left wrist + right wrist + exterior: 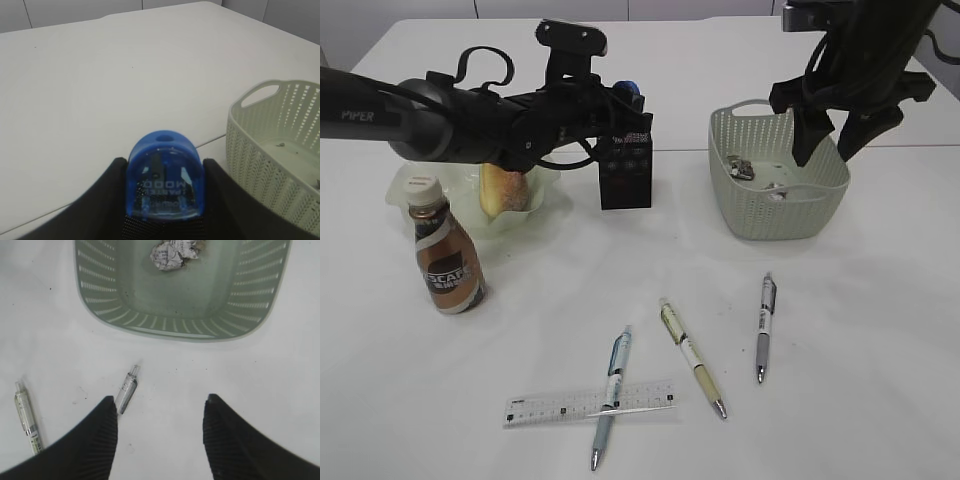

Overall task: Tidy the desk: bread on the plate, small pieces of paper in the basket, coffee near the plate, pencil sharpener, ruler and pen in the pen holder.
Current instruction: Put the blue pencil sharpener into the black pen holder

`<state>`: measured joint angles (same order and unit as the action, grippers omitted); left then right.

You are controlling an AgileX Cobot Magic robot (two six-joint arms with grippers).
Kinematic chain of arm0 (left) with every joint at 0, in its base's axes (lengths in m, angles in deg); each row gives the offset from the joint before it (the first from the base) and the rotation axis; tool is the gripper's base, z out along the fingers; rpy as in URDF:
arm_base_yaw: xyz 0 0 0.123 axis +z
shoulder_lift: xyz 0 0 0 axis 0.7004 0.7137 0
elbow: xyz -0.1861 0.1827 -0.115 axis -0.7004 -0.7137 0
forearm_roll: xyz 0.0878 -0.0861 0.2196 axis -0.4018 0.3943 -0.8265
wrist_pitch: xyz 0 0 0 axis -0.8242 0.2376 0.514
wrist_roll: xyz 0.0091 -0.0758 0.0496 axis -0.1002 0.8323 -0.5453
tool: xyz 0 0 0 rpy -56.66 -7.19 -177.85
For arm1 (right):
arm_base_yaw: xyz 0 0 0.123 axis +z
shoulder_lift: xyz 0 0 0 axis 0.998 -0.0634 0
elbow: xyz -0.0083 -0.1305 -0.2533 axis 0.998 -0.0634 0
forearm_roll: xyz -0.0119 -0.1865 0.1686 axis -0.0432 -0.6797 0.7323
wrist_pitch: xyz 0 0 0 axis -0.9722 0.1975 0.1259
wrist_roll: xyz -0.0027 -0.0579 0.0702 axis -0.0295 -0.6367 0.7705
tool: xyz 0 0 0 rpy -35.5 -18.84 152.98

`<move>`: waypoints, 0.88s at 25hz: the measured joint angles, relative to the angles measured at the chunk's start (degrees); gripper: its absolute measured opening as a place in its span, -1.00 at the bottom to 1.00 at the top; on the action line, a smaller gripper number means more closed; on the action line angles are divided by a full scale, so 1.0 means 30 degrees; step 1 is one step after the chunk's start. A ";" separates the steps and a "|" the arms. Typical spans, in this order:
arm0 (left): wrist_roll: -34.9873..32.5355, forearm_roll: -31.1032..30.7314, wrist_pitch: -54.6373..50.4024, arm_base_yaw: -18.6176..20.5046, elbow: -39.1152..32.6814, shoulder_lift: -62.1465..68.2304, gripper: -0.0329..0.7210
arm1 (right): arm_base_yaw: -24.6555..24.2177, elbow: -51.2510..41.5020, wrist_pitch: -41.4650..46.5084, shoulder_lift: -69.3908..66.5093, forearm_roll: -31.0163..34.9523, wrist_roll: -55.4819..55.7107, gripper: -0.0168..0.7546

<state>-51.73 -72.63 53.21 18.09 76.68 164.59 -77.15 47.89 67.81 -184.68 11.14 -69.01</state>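
Note:
My left gripper should open now, because the blue pencil sharpener (165,175) is over the opening of the black pen holder.
My left gripper (626,98) is shut on a blue pencil sharpener (165,175), holding it just above the black pen holder (626,165); the sharpener also shows in the exterior view (628,92). My right gripper (828,135) is open and empty above the pale green basket (820,190), which holds crumpled paper (172,252). Bread (505,190) lies on the plate (548,212). The coffee bottle (445,250) stands in front of the plate. Three pens (612,392) (691,356) (765,325) and a clear ruler (588,403) lie on the near table.
The basket also shows in the left wrist view (280,150) to the right of the sharpener. In the right wrist view two pens (126,389) (27,422) lie on the white table below the basket (180,332).

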 joint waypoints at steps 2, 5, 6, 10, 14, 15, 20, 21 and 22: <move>0.0000 0.0000 0.0000 0.0000 0.0000 0.0000 -0.06 | 0.0000 0.0000 0.0000 0.0000 0.0000 0.0000 0.09; 0.0000 0.0000 0.0000 0.0000 0.0000 0.0000 -0.06 | 0.0000 0.0000 0.0000 0.0000 0.0000 0.0000 0.09; 0.0000 0.0000 0.0000 0.0000 0.0000 0.0000 -0.06 | 0.0000 0.0000 0.0000 0.0000 0.0000 0.0000 0.09; 0.0000 0.0000 0.0000 0.0000 0.0000 0.0000 -0.06 | 0.0000 0.0000 0.0000 0.0000 0.0000 0.0000 0.09; 0.0000 0.0000 0.0000 0.0000 0.0000 0.0000 -0.06 | 0.0000 0.0000 0.0000 0.0000 0.0000 0.0000 0.09; 0.0000 0.0000 0.0000 0.0000 0.0000 0.0000 -0.06 | 0.0000 0.0000 0.0000 0.0000 0.0000 0.0000 0.09; 0.0000 0.0000 0.0000 0.0000 0.0000 0.0000 -0.05 | 0.0000 0.0000 0.0000 0.0000 0.0000 0.0000 0.09; 0.0000 0.0000 0.0000 0.0000 0.0000 0.0000 -0.05 | 0.0000 0.0000 0.0000 0.0000 0.0000 0.0000 0.09; 0.0000 0.0000 0.0000 0.0000 0.0000 0.0000 -0.04 | 0.0000 0.0000 0.0000 0.0000 0.0000 0.0000 0.09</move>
<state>-51.73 -72.63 53.21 18.09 76.68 164.59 -77.15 47.89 67.81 -184.68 11.14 -69.01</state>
